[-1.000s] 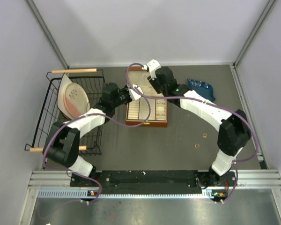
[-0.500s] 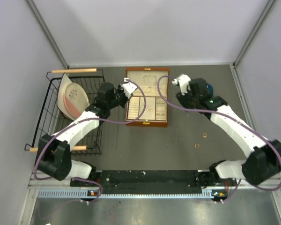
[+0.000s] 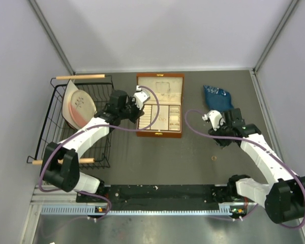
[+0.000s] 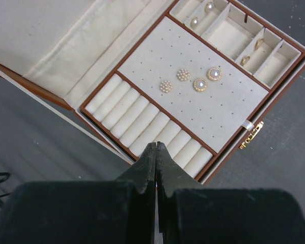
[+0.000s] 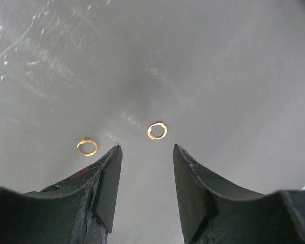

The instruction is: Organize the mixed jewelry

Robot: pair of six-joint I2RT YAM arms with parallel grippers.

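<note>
My left gripper would rise alone and the ring rolls would stay put: its fingers are shut and empty over the rolls.
Two small gold rings of the mixed jewelry lie on the bare table: one [image 5: 157,130] just ahead of my right gripper's [image 5: 146,147] gap, the other [image 5: 87,147] off its left fingertip. That gripper is open, low over the table, holding nothing. From above, it [image 3: 221,140] hangs over the table right of the box, with one ring [image 3: 213,158] showing nearer. My left gripper [image 4: 156,145] is shut and empty, its tip over the ring rolls [image 4: 142,119] at the edge of the open wooden box [image 4: 254,133]. From above it [image 3: 136,108] sits at the box's [image 3: 160,133] left side.
Several pearl-and-gold earrings [image 4: 190,81] are pinned on the box's cream pad, and small pieces lie in its side compartments. A black wire basket [image 3: 56,101] with a plate [image 3: 79,108] stands at the left. A blue crumpled thing [image 3: 217,96] lies at the back right.
My right arm has swung away from the box, to the right and nearer, and come down over the two rings. The left gripper stays shut by the box's left side.
</note>
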